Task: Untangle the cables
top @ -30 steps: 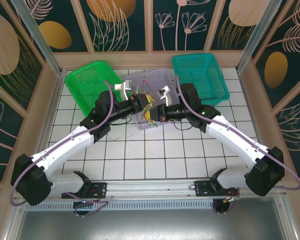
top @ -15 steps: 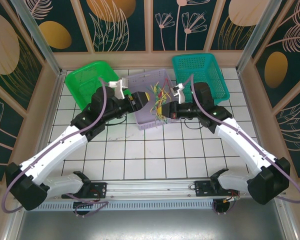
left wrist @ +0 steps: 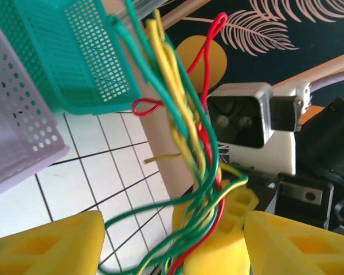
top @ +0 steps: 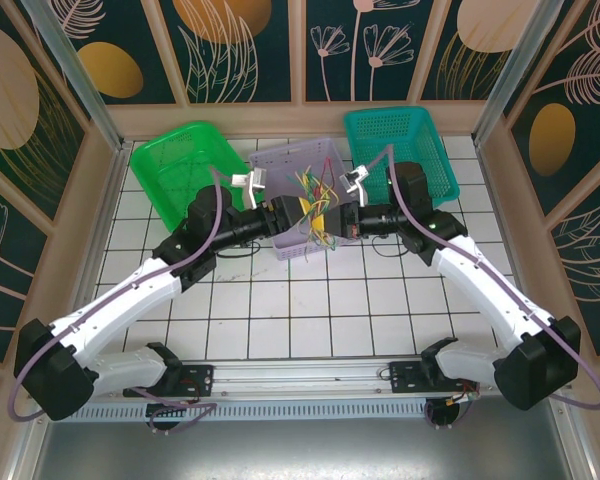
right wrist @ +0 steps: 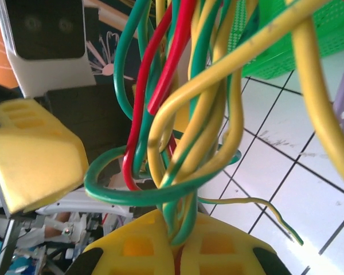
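Note:
My left gripper grabs the loose pieces of the cables in front of my right gripper's fingers next, from the opposite side, to untangle the cables.
The cables point(top: 311, 196) are a bunch of yellow, green and red wires hanging over the purple basket point(top: 280, 160). My right gripper point(top: 327, 221) is shut on the bunch's lower end; in the right wrist view its yellow fingers point(right wrist: 132, 246) pinch green and yellow strands point(right wrist: 186, 109). My left gripper point(top: 293, 215) faces it from the left and stands open. In the left wrist view its two yellow fingers point(left wrist: 51, 243) are spread wide, and the cables point(left wrist: 189, 149) hang loose between them point(left wrist: 173, 224), just in front of the right gripper's fingers.
A green basket point(top: 176, 165) stands at the back left and a teal basket point(top: 397, 150) at the back right, both flanking the purple one. The white tiled table point(top: 300, 310) lies in front. The right arm's wrist camera housing point(left wrist: 249, 123) is close to the left gripper.
The left gripper has opened and let go of the bunch. The right gripper stays shut on it. The right gripper and the cables have shifted right and slightly back, over the purple basket.

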Robot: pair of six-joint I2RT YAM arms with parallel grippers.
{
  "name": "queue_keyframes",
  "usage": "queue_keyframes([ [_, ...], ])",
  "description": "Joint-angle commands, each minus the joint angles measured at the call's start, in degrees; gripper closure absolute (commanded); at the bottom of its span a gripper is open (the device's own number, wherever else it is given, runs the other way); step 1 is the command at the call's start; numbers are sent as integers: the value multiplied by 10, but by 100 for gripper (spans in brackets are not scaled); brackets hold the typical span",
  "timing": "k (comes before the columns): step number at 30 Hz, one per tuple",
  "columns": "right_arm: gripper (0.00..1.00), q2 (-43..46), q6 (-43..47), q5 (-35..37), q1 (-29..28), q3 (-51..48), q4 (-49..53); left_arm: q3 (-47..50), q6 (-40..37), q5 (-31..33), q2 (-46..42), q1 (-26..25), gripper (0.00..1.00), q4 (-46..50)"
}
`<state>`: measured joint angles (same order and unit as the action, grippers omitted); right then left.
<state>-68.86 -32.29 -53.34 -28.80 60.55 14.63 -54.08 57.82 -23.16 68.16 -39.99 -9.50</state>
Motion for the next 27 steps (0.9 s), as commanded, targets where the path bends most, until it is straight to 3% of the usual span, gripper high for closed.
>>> queue_keyframes([
  [1,100,-11,-10,-31,-9,-10,-32,-1,12,-30,18,-9,34,-68],
  [7,100,-13,-24,-28,-9,-10,-53,-13,-14,-39,42,-16,47,-30],
  [12,100,-8,-19,-22,-8,-7,-44,-13,-41,-26,44,-16,72,5],
  [15,100,-8,0,-10,-8,0,-11,-28,-54,-12,40,-16,99,17],
  [21,100,-8,82,85,-7,29,127,-83,-122,146,24,-13,100,185],
  [27,100,22,113,151,-1,23,181,-112,-154,204,10,-7,100,262],
])
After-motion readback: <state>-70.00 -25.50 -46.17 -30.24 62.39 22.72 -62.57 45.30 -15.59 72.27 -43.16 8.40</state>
